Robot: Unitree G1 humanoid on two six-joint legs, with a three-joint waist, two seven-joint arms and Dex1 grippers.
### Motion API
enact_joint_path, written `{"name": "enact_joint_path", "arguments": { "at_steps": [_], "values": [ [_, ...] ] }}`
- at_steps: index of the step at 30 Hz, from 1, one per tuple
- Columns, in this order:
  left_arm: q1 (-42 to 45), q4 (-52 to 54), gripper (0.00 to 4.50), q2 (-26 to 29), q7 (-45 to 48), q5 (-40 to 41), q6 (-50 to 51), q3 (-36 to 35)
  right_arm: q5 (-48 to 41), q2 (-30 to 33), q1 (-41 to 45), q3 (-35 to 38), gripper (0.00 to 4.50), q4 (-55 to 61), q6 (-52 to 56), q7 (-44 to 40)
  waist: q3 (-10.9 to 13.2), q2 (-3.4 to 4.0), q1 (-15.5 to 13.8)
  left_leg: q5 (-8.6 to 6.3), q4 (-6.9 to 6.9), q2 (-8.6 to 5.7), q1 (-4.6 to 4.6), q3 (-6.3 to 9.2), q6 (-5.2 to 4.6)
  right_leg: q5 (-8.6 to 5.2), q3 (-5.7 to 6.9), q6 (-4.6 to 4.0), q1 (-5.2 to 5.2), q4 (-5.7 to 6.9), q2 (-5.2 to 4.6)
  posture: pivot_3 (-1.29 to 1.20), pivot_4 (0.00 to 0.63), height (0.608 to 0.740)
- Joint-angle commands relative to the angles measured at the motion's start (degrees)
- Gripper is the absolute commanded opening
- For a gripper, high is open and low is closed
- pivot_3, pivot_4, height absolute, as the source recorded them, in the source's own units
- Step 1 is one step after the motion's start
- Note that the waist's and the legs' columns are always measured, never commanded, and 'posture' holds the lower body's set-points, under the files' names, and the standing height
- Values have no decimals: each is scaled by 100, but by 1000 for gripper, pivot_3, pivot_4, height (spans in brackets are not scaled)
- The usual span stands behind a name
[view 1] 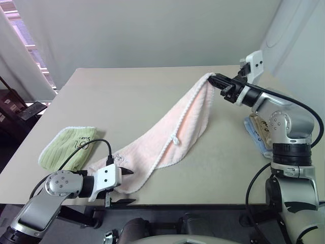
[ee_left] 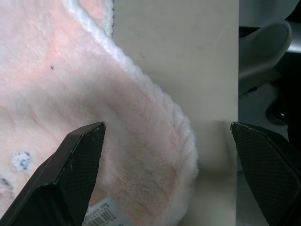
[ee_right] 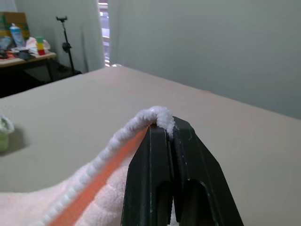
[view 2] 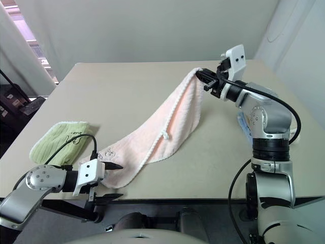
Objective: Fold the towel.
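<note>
My left gripper is to grab the pale pink towel next by its trimmed corner with the label [view 1: 127,185] [ee_left: 167,183], to fold the towel.
The pale pink towel [view 1: 175,129] with white trim hangs in a long drape from its far corner down to the table's near edge. My right gripper [view 1: 217,81] is shut on that raised corner [ee_right: 160,115], well above the tabletop. The towel's lower end [ee_left: 117,141], with small dark embroidered marks and a label, lies flat by the front edge. My left gripper [view 1: 123,187] stands open at that lower end, one finger [ee_left: 77,162] over the towel and the other finger [ee_left: 268,160] past the table's edge.
A lime-green towel [view 1: 68,147] lies folded at the near left of the beige table [view 1: 127,96]. Another folded cloth [view 1: 256,131] lies under my right arm at the table's right edge. A curtain and dark furniture stand off to the left.
</note>
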State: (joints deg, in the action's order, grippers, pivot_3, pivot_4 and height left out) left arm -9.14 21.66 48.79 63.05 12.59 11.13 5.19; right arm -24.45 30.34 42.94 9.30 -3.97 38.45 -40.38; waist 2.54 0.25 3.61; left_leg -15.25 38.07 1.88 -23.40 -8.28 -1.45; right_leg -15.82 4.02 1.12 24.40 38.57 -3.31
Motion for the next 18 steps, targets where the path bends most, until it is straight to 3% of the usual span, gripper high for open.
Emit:
{"name": "enact_joint_path", "arguments": {
  "at_steps": [1,18],
  "values": [
    [25,232,4500,65,-69,5,88,-41,-229,1,326,109,37,460,47,103,0,0,1,0,-1,0,0,0,0,0,0,0,1,0,0,0,0,724],
    [829,-89,4500,-220,-237,-302,432,602,-785,70,959,142,37,1239,456,495,4,3,-41,-1,-13,-1,-2,0,0,0,1,-1,2,-15,-3,0,0,724]
  ]
}}
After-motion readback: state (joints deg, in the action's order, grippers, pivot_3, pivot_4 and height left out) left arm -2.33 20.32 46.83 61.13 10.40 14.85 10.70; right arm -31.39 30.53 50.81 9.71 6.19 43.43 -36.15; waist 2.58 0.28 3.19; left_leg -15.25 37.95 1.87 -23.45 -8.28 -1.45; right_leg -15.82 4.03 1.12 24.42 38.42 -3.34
